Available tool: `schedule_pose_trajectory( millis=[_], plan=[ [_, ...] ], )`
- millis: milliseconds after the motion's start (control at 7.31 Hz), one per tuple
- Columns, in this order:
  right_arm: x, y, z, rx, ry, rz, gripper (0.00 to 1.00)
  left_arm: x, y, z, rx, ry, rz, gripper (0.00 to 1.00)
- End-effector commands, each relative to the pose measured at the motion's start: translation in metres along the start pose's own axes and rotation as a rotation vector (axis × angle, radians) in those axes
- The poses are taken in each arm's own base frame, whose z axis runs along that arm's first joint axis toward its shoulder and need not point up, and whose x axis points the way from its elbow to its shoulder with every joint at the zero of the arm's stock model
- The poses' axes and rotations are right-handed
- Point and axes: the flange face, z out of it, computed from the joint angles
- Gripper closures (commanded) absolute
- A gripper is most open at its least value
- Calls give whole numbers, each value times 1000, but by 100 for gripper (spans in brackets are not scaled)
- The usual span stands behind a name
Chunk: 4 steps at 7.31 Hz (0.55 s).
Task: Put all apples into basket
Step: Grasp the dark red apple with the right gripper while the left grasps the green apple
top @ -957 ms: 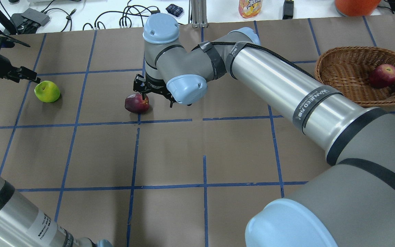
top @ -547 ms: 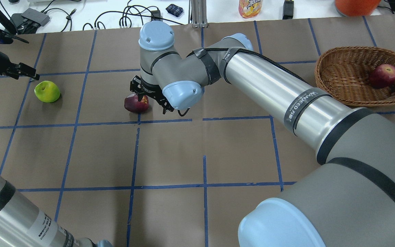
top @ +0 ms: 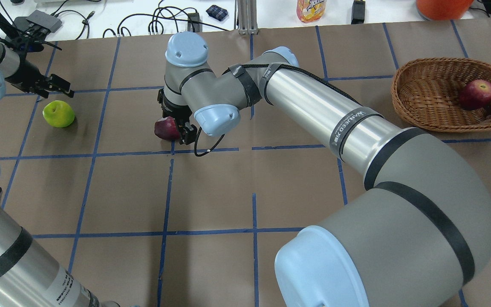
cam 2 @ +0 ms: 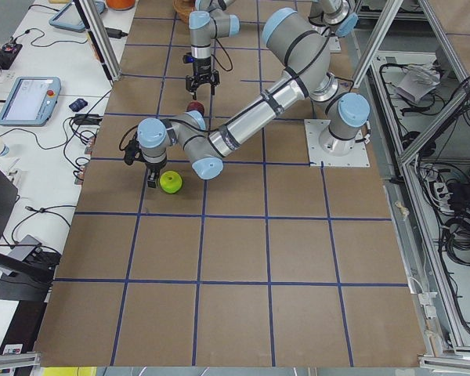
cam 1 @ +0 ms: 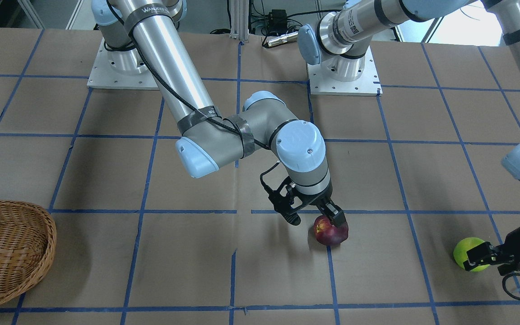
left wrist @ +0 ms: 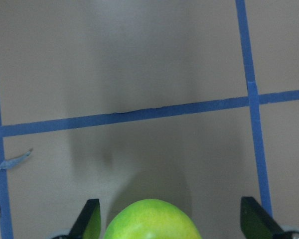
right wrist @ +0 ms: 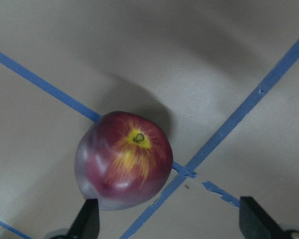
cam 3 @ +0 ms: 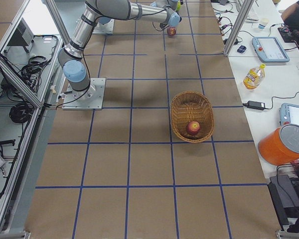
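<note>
I will grab the dark maroon apple by its round body (cam 1: 331,233) with my right gripper next. Then it can go into the basket (cam 1: 9,252).
The dark maroon apple (top: 163,128) (cam 1: 331,232) lies on the brown table near a blue tape crossing. My right gripper (cam 1: 316,219) hangs open over it. In the right wrist view the apple (right wrist: 123,158) sits nearer the left fingertip (right wrist: 88,218). The lime green apple (top: 59,114) (cam 1: 466,253) lies at the far left. My left gripper (top: 58,87) is open just beyond it. In the left wrist view the green apple (left wrist: 152,219) shows between the open fingers. The red apple (top: 478,94) lies in the wicker basket (top: 416,91) at the right.
The basket also shows in the front-facing view (cam 1: 39,253) and in the exterior right view (cam 3: 179,117). Beyond the table's far edge are cables (top: 164,19), a drink bottle (top: 311,9) and an orange bucket (top: 441,6). The arm bases (cam 1: 122,67) stand on the robot's side.
My right gripper has moved left over the maroon apple and turned at the wrist. My left gripper has swung to the far side of the green apple. No apple has moved.
</note>
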Motion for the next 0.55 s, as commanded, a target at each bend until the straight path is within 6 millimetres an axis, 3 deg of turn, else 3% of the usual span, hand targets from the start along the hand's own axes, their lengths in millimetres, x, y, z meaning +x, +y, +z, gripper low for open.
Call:
schedule_pose_trajectory(
  millis=[0,410],
  plan=[
    [-8,0,18,-23,2,65,0,-3,7,17,-42,-23,-2,0],
    [-9,1,25,-50,7,96,0,-11,18,22,-102,-64,-21,0]
  ],
)
